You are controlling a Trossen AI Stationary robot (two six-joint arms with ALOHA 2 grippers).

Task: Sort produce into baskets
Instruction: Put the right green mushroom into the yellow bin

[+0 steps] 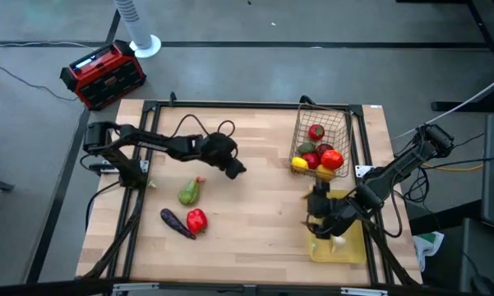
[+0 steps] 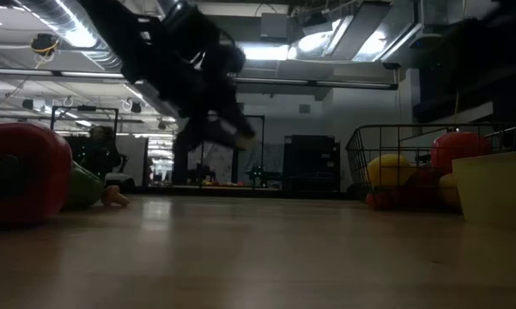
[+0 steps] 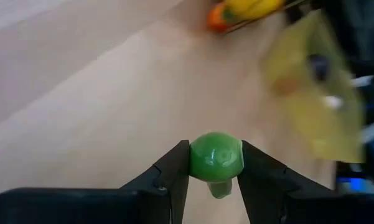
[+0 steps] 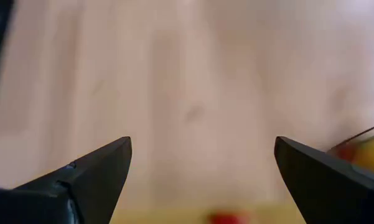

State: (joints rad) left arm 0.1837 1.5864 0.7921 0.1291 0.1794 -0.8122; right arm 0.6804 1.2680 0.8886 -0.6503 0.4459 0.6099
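My left gripper should raise the green mushroom about 11 cm and move it about 11 cm across to my right gripper before it opens, as the green mushroom (image 3: 216, 158) hangs over wood, short of the yellow tray (image 3: 308, 81).
My left gripper (image 1: 237, 168) is over the middle of the table, shut on a small round green mushroom (image 3: 216, 157). My right gripper (image 1: 316, 215) hangs open and empty over the near right, at the yellow tray (image 1: 349, 247); its wrist view (image 4: 202, 146) shows bare wood between the fingers. The dark wire basket (image 1: 339, 123) at the far right holds red, yellow and orange produce. A green fruit (image 1: 189, 192), a purple eggplant (image 1: 176, 222) and a red pepper (image 1: 196, 219) lie on the table at the near left. My left gripper pinches the round green mushroom by its two opposite sides (image 3: 196, 158) between its two fingers. The mushroom sits near the fingertips. It is lifted clear of the table, as the low view (image 2: 243, 137) shows.
A red-and-black box (image 1: 103, 74) stands beyond the table's far left corner. The yellow tray holds a white piece (image 1: 339, 242) and a round, dark purple fruit. Bare wood (image 1: 263, 205) lies between the loose produce and the tray.
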